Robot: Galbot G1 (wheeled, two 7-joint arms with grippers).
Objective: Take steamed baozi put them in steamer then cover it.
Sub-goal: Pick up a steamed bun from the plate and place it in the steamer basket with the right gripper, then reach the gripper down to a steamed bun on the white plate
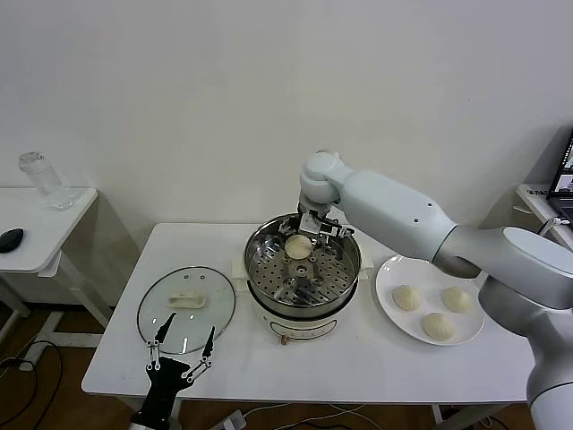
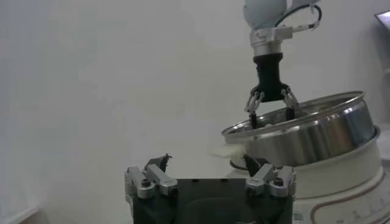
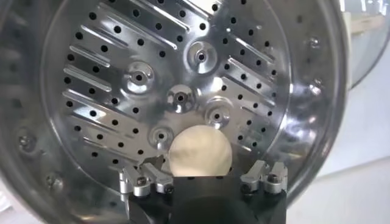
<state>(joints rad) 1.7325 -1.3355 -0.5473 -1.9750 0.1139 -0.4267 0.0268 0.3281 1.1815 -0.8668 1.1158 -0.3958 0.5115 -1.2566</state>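
Note:
My right gripper is to grab the plate's baozi nearest the steamer next, and it needs to take it by its round sides to load the steamer.
The steamer (image 1: 260,253) stands mid-table, a shiny pot on a white base. One baozi (image 1: 298,245) lies on its perforated floor, toward the back. My right gripper (image 1: 311,231) reaches down into the pot from behind. Its fingers are open, one on each side of the baozi (image 3: 200,152), and neither touches it. Three more baozi (image 1: 407,297) lie on the white plate (image 1: 387,305) to the right. The cover (image 1: 166,305), a glass lid with a white handle, lies flat to the left of the steamer. My left gripper (image 1: 188,327) waits open and empty at the cover's near edge.
A small white side table (image 1: 36,242) at the far left carries a clear bottle (image 1: 42,179) and a dark mouse (image 1: 11,238). A screen's edge (image 1: 564,170) shows at the far right. In the left wrist view the steamer (image 2: 304,134) is off to one side.

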